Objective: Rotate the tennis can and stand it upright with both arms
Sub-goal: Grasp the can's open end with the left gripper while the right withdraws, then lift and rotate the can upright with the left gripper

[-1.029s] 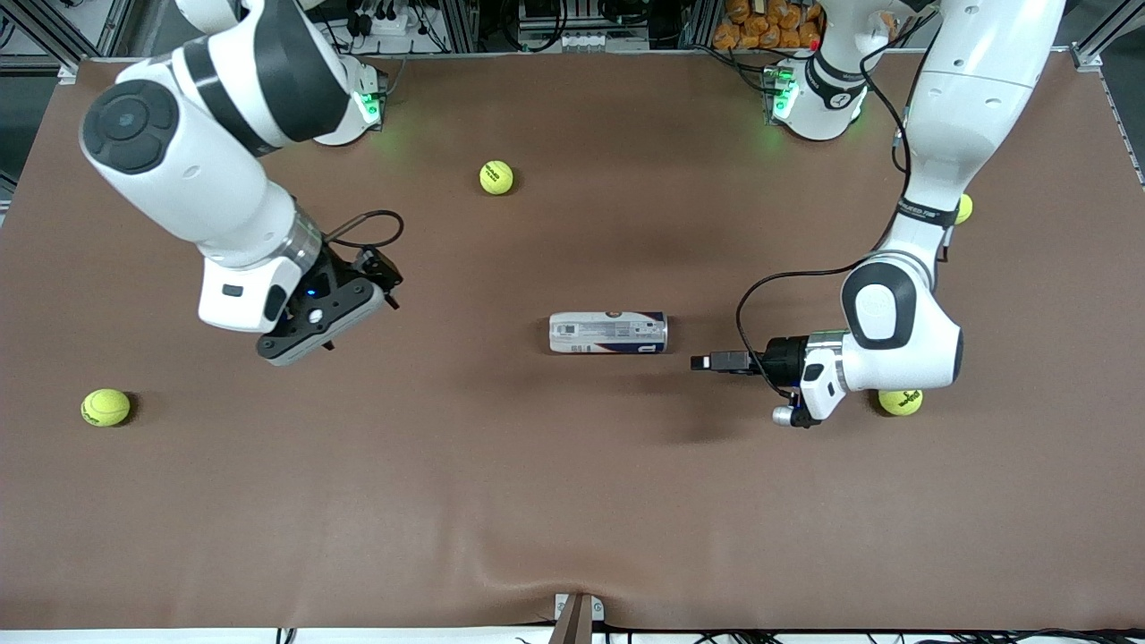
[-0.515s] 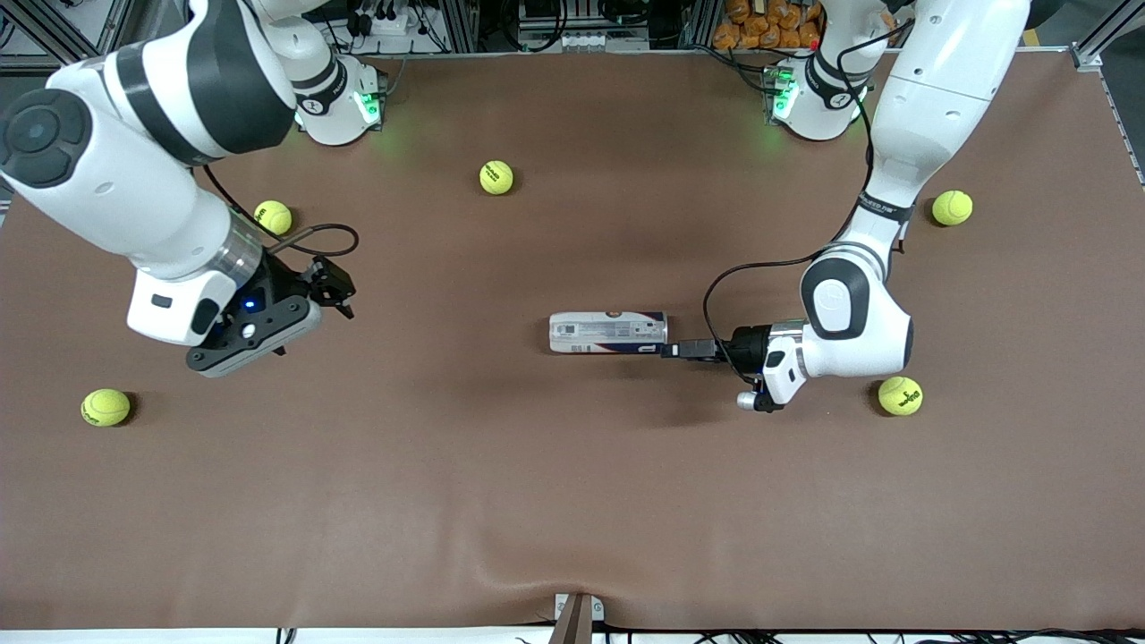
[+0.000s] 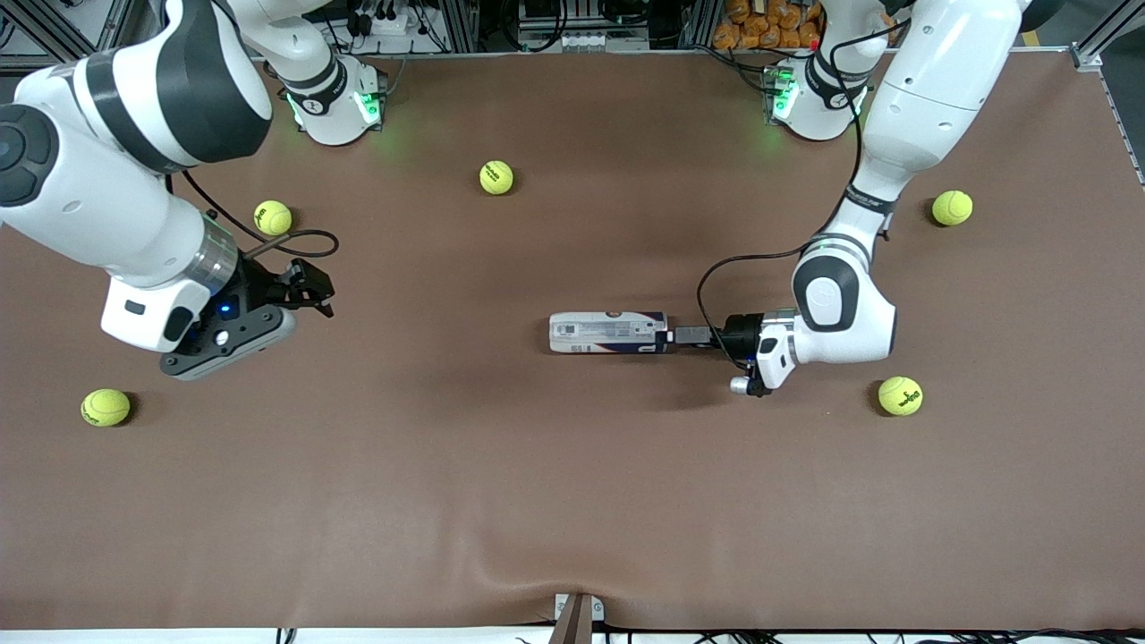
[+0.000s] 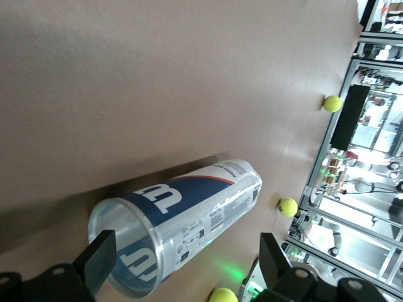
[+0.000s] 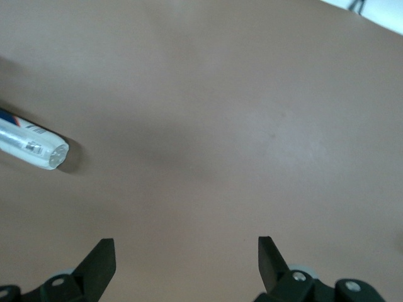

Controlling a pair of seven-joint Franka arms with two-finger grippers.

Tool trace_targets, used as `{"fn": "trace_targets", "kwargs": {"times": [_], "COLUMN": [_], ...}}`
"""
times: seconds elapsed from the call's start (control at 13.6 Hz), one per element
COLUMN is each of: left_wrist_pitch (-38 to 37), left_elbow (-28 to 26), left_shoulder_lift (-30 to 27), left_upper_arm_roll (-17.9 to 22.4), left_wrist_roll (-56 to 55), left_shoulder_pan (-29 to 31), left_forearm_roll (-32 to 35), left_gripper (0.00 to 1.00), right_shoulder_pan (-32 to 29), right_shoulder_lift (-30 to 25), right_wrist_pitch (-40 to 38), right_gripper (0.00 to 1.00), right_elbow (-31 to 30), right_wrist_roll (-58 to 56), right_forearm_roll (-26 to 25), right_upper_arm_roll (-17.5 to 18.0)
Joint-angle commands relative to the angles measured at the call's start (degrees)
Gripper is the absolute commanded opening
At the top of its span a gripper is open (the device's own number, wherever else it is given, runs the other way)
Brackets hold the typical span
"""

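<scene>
The tennis can needs to be gripped by its open end's rim (image 3: 666, 333) (image 4: 162, 250) with my left gripper, so the closed base stays free to stand upright.
The tennis can (image 3: 608, 333) lies on its side mid-table, with a white-and-navy label. My left gripper (image 3: 673, 336) is low at the can's end toward the left arm's end of the table. In the left wrist view the gripper (image 4: 186, 242) is open, and the can's clear open mouth (image 4: 126, 251) sits between its jaws, close to one finger (image 4: 101, 255). My right gripper (image 3: 234, 340) hangs over bare table toward the right arm's end, well away from the can. It is open and empty in the right wrist view (image 5: 186, 261), where the can's end (image 5: 34, 146) shows some way off.
Several yellow-green tennis balls lie loose on the brown mat: one (image 3: 496, 177) near the bases, one (image 3: 273, 217) beside the right arm, one (image 3: 106, 407) below the right hand, one (image 3: 900, 395) close to the left arm's wrist and one (image 3: 952, 207) farther out.
My left gripper has moved in along the table until its open jaws reach the can's end. My right arm has drawn back toward its end of the table, uncovering a ball.
</scene>
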Motion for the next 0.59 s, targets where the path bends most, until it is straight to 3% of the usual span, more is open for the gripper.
{"fn": "trace_targets", "kwargs": {"times": [0.0,0.29,0.37,0.51], "left_wrist_pitch": [2.0,3.3,3.3,3.3], "left_elbow": [-1.5,-2.5,-2.5,-2.4], "left_shoulder_lift": [-0.8,-0.6,-0.6,-0.3], "left_upper_arm_roll": [-0.5,-0.6,-0.7,-0.6], "left_wrist_roll": [1.9,4.2,4.2,4.2], "left_shoulder_pan": [-1.1,-2.0,-2.5,-2.6], "left_forearm_roll": [-3.2,-6.1,-6.6,-7.3], "left_gripper": [1.0,1.0,0.95,0.74], "right_shoulder_pan": [-3.8,-6.3,-6.3,-6.3], "right_shoulder_lift": [-1.9,-3.0,-3.4,-5.4], "right_wrist_pitch": [-2.3,-6.0,-6.5,-9.2], "right_gripper": [1.0,1.0,1.0,1.0], "right_elbow": [-1.8,-2.0,-2.0,-1.9], "right_wrist_roll": [3.3,3.5,4.7,6.8], "right_forearm_roll": [-0.2,-0.3,-0.3,-2.6], "right_upper_arm_roll": [0.0,-0.8,-1.9,-3.9]}}
